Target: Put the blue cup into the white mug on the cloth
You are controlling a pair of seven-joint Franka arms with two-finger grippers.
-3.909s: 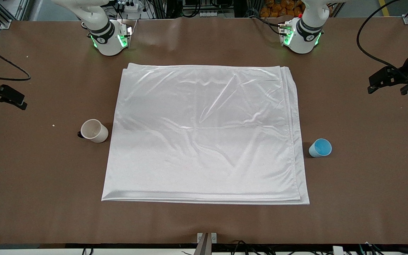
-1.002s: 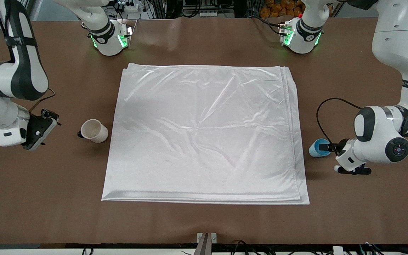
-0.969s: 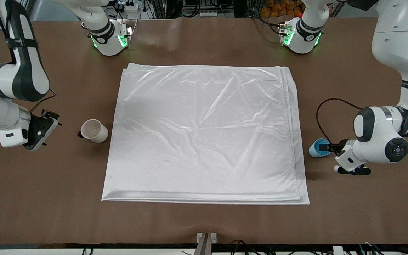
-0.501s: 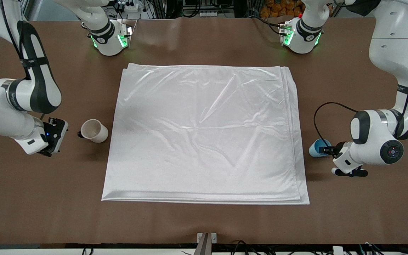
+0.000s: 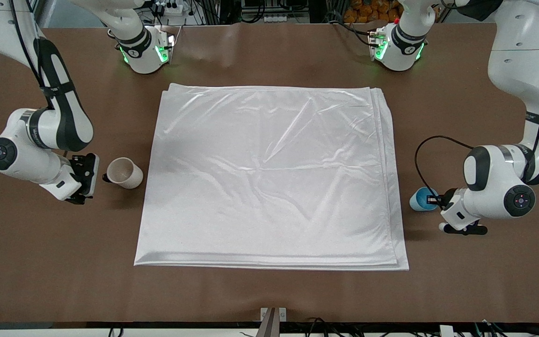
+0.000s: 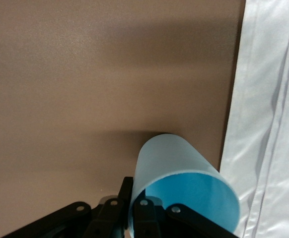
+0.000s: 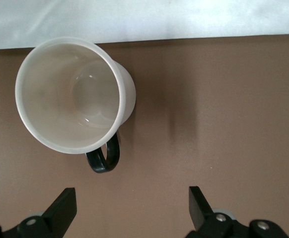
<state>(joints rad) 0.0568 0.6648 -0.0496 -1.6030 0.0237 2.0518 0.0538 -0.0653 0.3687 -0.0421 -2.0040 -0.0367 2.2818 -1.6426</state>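
The blue cup has to go into the white mug's opening (image 5: 120,169), so my right gripper needs to reach the mug and grab its black handle (image 5: 106,178), which keeps the opening free.
The blue cup (image 5: 420,200) is on the brown table beside the cloth's (image 5: 269,173) edge at the left arm's end. My left gripper (image 5: 434,200) is shut on the cup's wall at the rim. In the left wrist view the cup (image 6: 179,168) has one finger outside and one inside, with my left gripper (image 6: 133,187) pinching it. The white mug (image 5: 124,172) stands upright on the table beside the cloth at the right arm's end. My right gripper (image 5: 91,174) is open beside the mug's black handle. In the right wrist view the mug (image 7: 75,94) lies just ahead of my right gripper (image 7: 130,203).
The cloth also shows in the left wrist view (image 6: 268,124) and in the right wrist view (image 7: 134,20). Both arm bases stand at the table's edge farthest from the front camera. A small metal bracket (image 5: 273,314) sits at the nearest edge.
Both arms came in from the table's ends. My right gripper moved up close to the mug's handle. My left gripper closed on the blue cup's rim and the cup shifted slightly.
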